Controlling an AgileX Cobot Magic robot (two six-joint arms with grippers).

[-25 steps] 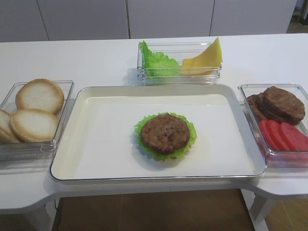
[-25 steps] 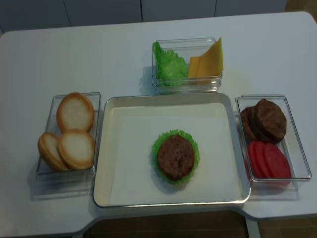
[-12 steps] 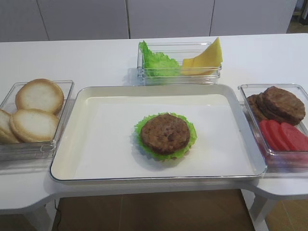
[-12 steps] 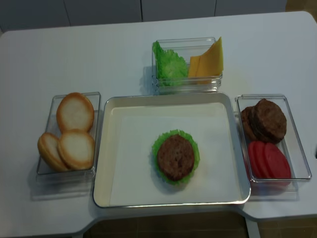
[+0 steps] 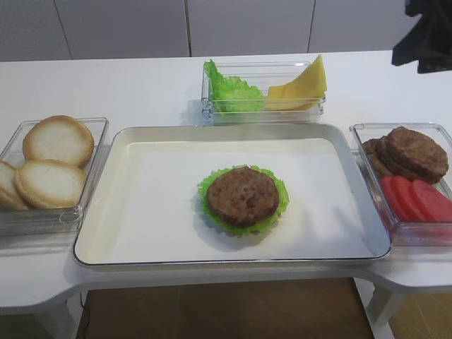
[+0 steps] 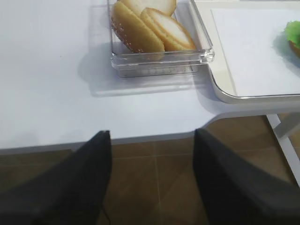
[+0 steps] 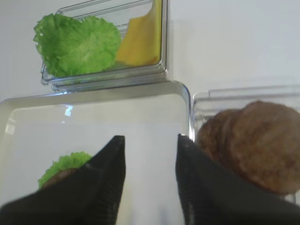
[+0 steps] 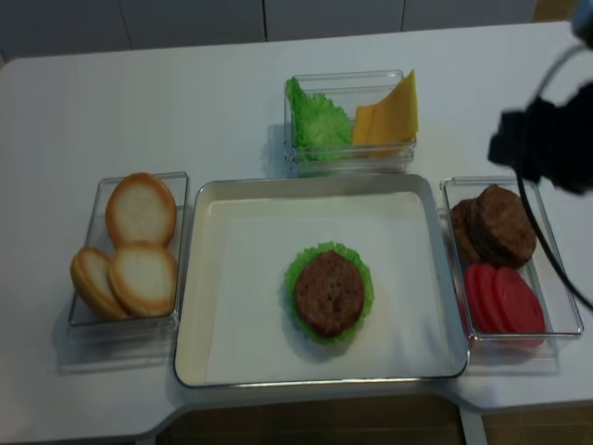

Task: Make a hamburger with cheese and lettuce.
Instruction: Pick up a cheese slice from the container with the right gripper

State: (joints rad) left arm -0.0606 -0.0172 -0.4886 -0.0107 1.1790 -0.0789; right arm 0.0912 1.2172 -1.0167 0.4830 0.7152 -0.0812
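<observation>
My right gripper grips one cheese slice by its upper edge (image 8: 410, 77) next, to top the brown patty (image 8: 329, 293) with cheese.
The hamburger (image 5: 244, 195) (image 8: 330, 293) is a brown patty that lies on a frilly green lettuce (image 5: 281, 198) (image 8: 368, 283) round in the middle of the tray (image 5: 106, 212). Yellow cheese (image 5: 300, 86) (image 8: 389, 116) (image 7: 140, 42) slices lean in the clear box behind the tray. My right gripper (image 7: 150, 138) hangs open and empty above the tray's right rim, short of the cheese box. Its arm (image 8: 542, 148) shows as a dark blur at the upper right. My left gripper (image 6: 152, 133) is open and empty, off the table's front edge over the floor.
A clear box of bun halves (image 5: 49, 162) (image 6: 154, 28) stands left of the tray. A box at the right holds bare patties (image 5: 413, 152) (image 7: 253, 145) and tomato slices (image 5: 417, 198). A ruffled leaf bunch (image 5: 229, 92) (image 7: 77, 44) shares the cheese box.
The right arm has come into both exterior views from the upper right. The food and the boxes have not moved.
</observation>
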